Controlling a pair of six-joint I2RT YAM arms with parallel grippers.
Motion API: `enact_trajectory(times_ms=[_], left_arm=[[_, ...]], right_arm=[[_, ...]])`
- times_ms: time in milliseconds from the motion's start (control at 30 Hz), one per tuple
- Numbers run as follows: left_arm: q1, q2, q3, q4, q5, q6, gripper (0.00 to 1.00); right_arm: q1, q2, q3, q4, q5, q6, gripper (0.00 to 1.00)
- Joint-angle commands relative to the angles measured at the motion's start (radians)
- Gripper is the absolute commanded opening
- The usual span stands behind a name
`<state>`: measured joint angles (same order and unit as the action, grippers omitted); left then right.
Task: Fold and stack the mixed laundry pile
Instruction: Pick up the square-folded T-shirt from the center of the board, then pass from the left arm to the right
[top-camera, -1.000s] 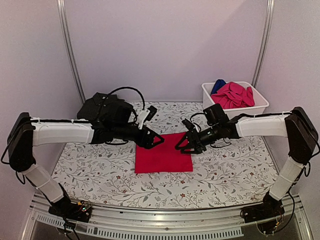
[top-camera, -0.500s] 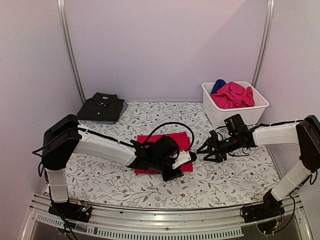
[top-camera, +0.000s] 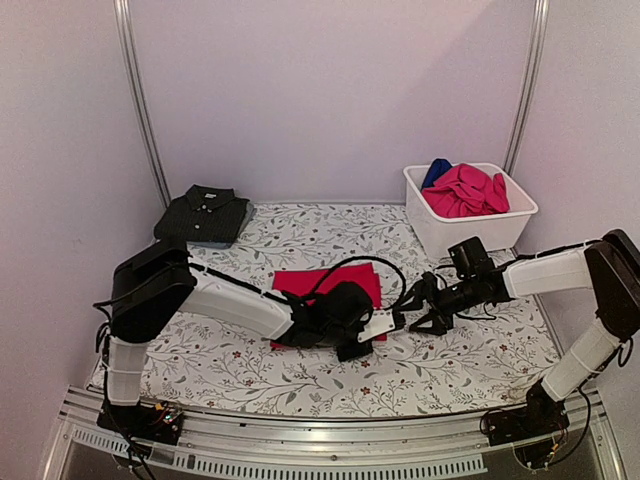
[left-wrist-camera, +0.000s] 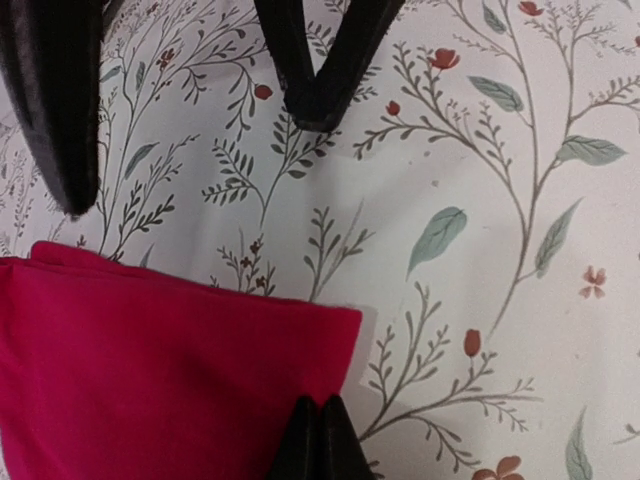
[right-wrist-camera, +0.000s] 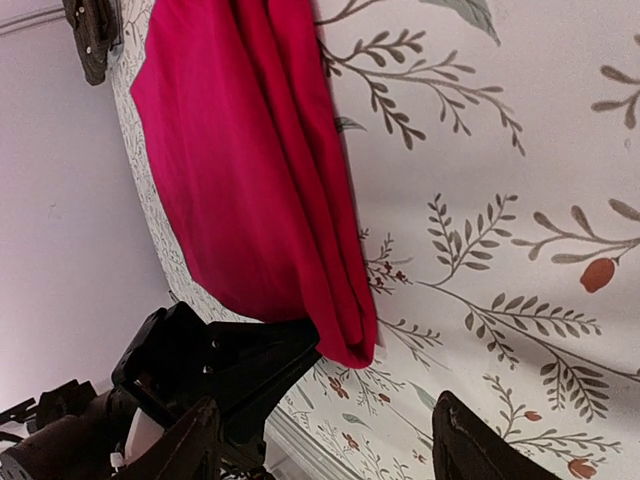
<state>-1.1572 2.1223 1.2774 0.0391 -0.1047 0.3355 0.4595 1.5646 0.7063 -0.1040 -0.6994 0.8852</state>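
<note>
The right gripper grabs the red tee (top-camera: 322, 283) by its layered side edge (top-camera: 379, 304) next, layers together, to carry and turn the tee for stacking.
A red tee (top-camera: 322, 283) lies folded flat on the floral cloth. In the left wrist view my left gripper (left-wrist-camera: 320, 415) has its fingertips pressed together on the near edge of the red tee (left-wrist-camera: 150, 360), right beside its corner. My right gripper (top-camera: 412, 312) hovers open just right of that corner and holds nothing. In the right wrist view its fingers (right-wrist-camera: 470, 445) stand wide apart below the tee's folded corner (right-wrist-camera: 350, 345). A dark charcoal polo (top-camera: 203, 215) lies folded at the back left. Magenta-pink (top-camera: 465, 190) and royal blue (top-camera: 436, 170) garments fill the tub.
The white plastic tub (top-camera: 440, 232) stands at the back right, close behind my right arm. The floral leaf-patterned cloth (top-camera: 250, 365) covers the table. A metal rail (top-camera: 300, 440) runs along the near edge. My left arm (top-camera: 240, 305) reaches across in front of the tee.
My left arm swung from the tee's far edge round to its near right corner, and its jaws went from open to shut. My right gripper drew back to the right and opened wider.
</note>
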Motion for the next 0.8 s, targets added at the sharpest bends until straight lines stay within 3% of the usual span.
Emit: enact_trajectory(times_ms=[0,100,200,333,767], left_arm=[[-0.001,-0.074,0.005,0.068,0.071,-0.038,0.0],[0.01,-0.11,0.01,0.081,0.126,-0.094,0.0],[0.013,-0.119,0.014,0.08,0.144,-0.11,0.0],[0.011,-0.118,0.008,0.073,0.148,-0.111,0.0],[0.012,-0.207,-0.089,0.122,0.21,-0.146,0.0]], right_arm=[[0.002,0.038,-0.028,0.13,-0.071,0.063,0.81],[0.009,0.075,-0.015,0.161,-0.11,0.099,0.95],[0.026,0.105,-0.001,0.182,-0.123,0.109,0.95],[0.049,0.163,0.026,0.247,-0.16,0.144,0.94],[0.056,0.402,0.14,0.406,-0.237,0.212,0.74]])
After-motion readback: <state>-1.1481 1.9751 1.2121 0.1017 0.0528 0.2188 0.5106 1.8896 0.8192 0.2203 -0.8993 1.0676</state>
